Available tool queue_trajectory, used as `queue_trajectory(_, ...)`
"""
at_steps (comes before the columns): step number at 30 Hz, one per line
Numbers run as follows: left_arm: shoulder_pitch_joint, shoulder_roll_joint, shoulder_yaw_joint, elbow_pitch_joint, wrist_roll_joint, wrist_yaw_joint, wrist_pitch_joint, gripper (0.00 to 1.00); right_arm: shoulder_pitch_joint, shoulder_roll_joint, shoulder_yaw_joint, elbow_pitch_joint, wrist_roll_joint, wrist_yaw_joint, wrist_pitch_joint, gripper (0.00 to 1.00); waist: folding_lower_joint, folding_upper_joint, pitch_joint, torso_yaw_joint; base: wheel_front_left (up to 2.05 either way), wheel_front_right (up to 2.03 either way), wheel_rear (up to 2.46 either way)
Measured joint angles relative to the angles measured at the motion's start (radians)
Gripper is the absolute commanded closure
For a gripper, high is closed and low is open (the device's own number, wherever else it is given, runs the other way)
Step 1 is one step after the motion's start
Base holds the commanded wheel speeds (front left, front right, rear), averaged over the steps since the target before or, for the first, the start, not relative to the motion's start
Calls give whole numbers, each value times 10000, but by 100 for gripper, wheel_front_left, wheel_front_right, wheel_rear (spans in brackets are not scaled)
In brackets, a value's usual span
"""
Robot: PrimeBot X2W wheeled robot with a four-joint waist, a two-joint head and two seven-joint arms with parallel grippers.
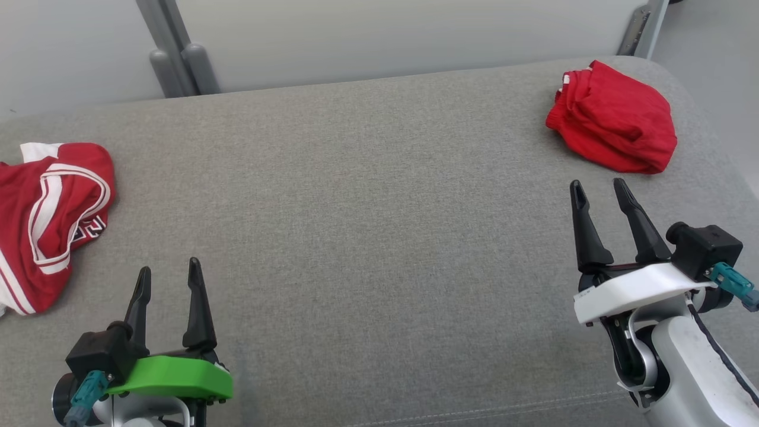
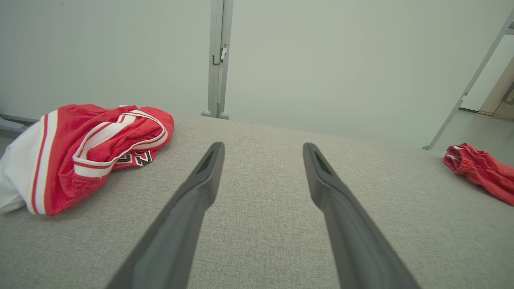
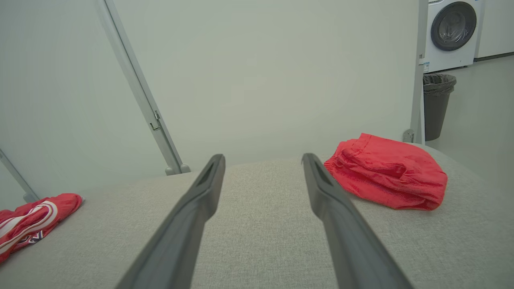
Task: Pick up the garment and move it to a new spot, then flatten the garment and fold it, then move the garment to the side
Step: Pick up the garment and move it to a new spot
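Observation:
The striped garment will be pinched next by its white-trimmed edge (image 1: 73, 226) with my left gripper. That edge stands up in an open loop while the striped garment's red cloth (image 1: 86, 158) lies loose.
A crumpled red garment with white stripes (image 1: 53, 219) lies at the left edge of the grey fabric surface (image 1: 356, 207); it also shows in the left wrist view (image 2: 80, 156) and the right wrist view (image 3: 28, 218). A plain red garment (image 1: 614, 118), folded into a bundle, rests at the far right corner (image 3: 389, 172) (image 2: 482, 170). My left gripper (image 1: 169, 265) (image 2: 263, 145) is open and empty, to the right of the striped garment. My right gripper (image 1: 598, 182) (image 3: 262, 156) is open and empty, just short of the folded bundle.
Grey frame posts (image 1: 178, 65) rise behind the surface's far edge, with another post (image 1: 643, 26) at the far right. A washing machine (image 3: 451, 34) and a lined bin (image 3: 437, 104) stand on the floor beyond the right corner.

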Motion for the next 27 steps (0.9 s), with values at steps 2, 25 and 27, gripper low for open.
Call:
queue_trajectory(2, -2, -35, 2, -2, 0, 0, 0, 0, -1, -2, 19, -61, -8, 0, 0, 0, 0, 0, 13, 150, 0, 0, 0)
queue_trajectory(25, -16, -188, 92, -13, 134, 0, -27, 0, -19, -84, 568, -203, -182, 150, 90, 0, 0, 0, 24, 2790, 0, 0, 0)
queue_trajectory(27, -16, -198, 65, -4, 136, 0, -27, 0, -19, -82, 602, -213, -192, 150, 92, 0, 0, 0, 18, 3053, 0, 0, 0)
